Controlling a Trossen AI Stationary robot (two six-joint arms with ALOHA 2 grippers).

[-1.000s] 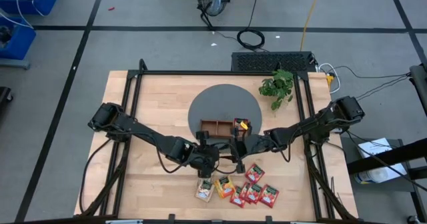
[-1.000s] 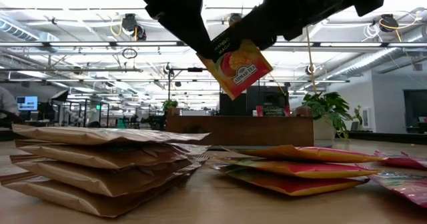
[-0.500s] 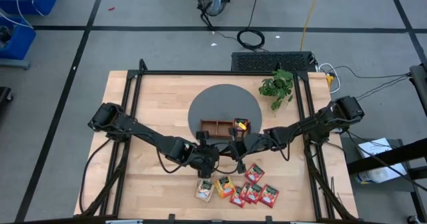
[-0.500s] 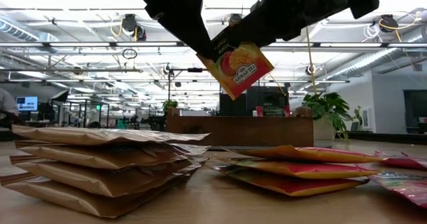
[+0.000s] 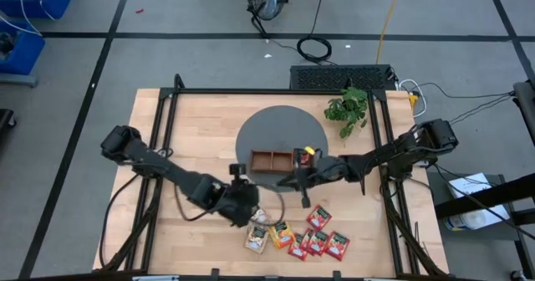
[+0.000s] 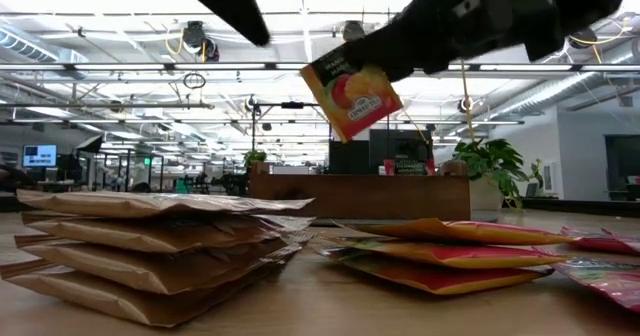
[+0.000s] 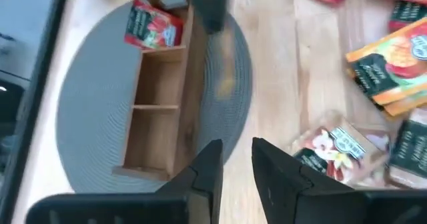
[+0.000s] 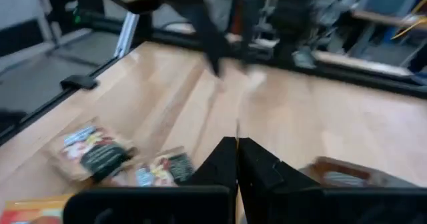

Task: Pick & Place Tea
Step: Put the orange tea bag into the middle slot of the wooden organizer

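Observation:
An empty section of the wooden tray (image 7: 148,136) still needs to be filled. My right gripper will next put the orange tea sachet into the middle slot to fill it.
An orange-yellow tea sachet (image 6: 352,98) with a dark top hangs in the air from my shut right gripper (image 5: 288,181), just near of the brown wooden tray (image 5: 266,158). A red sachet (image 5: 303,155) lies in the tray's right compartment. Several more sachets (image 5: 297,239) lie flat on the table near its front edge. My left gripper (image 5: 257,211) stands open and apart from the hanging sachet, left of it and over the loose sachets; in its wrist view the fingers (image 7: 215,164) have nothing between them. My right gripper pinches the sachet's upper edge (image 6: 365,64) between its two fingers. The fingers come slanting down from the table's right. The sachet hangs tilted below them, clear of the table and the tray.
The tray sits on a round grey mat (image 5: 280,126) at the table's middle. A small green plant (image 5: 348,109) stands at the far right. Black frame rails (image 5: 167,122) run along the table's left and right sides.
My left gripper has let go of the hanging sachet and drawn back toward the table's left and near edge. The sachet now hangs from my right gripper alone, a little higher and farther from the near edge, still tilted.

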